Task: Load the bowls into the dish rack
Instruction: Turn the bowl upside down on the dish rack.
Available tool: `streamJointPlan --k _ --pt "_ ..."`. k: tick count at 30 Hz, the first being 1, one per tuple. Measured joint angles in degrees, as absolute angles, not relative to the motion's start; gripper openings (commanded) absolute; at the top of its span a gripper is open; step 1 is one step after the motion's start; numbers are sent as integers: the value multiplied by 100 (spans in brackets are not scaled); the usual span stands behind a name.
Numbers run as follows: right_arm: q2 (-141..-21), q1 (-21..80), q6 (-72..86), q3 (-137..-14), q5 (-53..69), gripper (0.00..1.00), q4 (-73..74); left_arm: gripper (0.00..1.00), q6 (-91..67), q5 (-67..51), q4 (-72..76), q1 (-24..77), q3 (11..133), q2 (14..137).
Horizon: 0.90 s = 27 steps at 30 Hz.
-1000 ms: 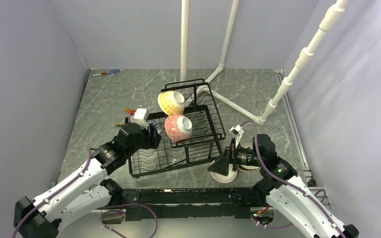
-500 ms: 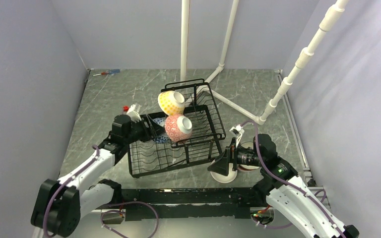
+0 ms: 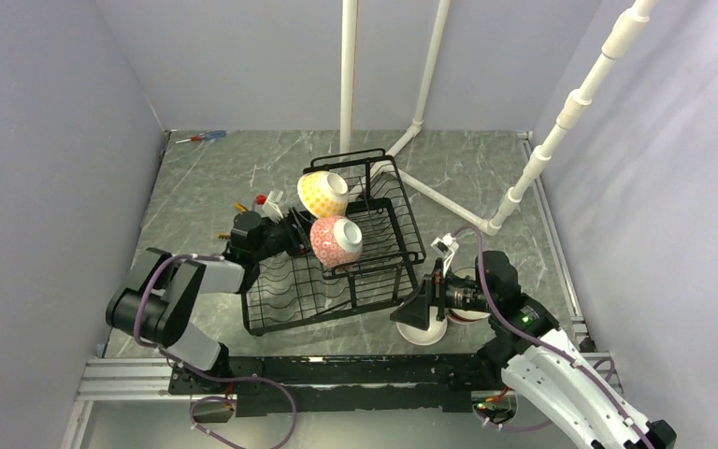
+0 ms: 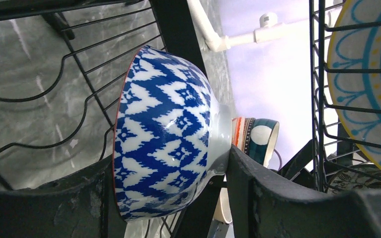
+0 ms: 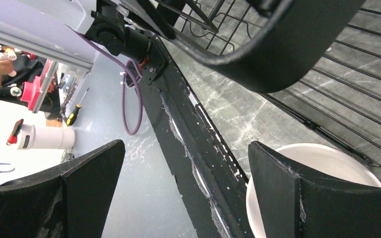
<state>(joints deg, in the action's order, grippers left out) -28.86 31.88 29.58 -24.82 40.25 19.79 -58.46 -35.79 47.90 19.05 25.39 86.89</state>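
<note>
The rim of the blue-white zigzag bowl is above the wires, so the bowl would drop short if my left gripper opened. I need to move the bowl about 10 cm to the right and about 4 cm down, under the upper basket, before my left gripper releases it.
The black wire dish rack (image 3: 374,281) sits mid-table. A yellow dotted bowl (image 3: 323,192) and a pink-red patterned bowl (image 3: 337,240) lean in its upper basket. My left gripper (image 3: 285,237) reaches into the rack from the left. In the left wrist view it (image 4: 166,163) is shut on a blue-white zigzag bowl (image 4: 163,114), held on edge above the rack wires (image 4: 79,119). A teal bowl (image 4: 262,140) shows beyond it. My right gripper (image 3: 418,304) hangs open over a white bowl (image 3: 423,330), whose rim (image 5: 327,161) lies by one finger (image 5: 297,198).
White pipe posts (image 3: 347,75) and floor pipes (image 3: 449,201) stand behind and right of the rack. A screwdriver (image 3: 201,137) lies far left. Small yellow-orange items (image 3: 266,199) lie left of the rack. Another bowl (image 3: 467,316) is partly hidden under my right wrist. A metal rail (image 3: 355,369) runs along the near edge.
My left arm has swung away from the camera and to the right, carrying the blue-white bowl deeper into the rack beside the pink-red bowl. The right arm has stayed in place.
</note>
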Motion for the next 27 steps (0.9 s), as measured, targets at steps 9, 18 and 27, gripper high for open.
streamJointPlan --k 9,18,27 --pt "-2886 3188 2954 -2482 3938 100 1951 3 -6095 -3500 5131 2526 3074 9290" --pt "-2882 3188 2947 -2486 3920 100 1966 2 -6810 -3133 5988 2849 3317 10377" --pt "-2853 3188 2851 -2637 3881 100 2032 3 -7432 -3009 6595 2963 3583 11240"
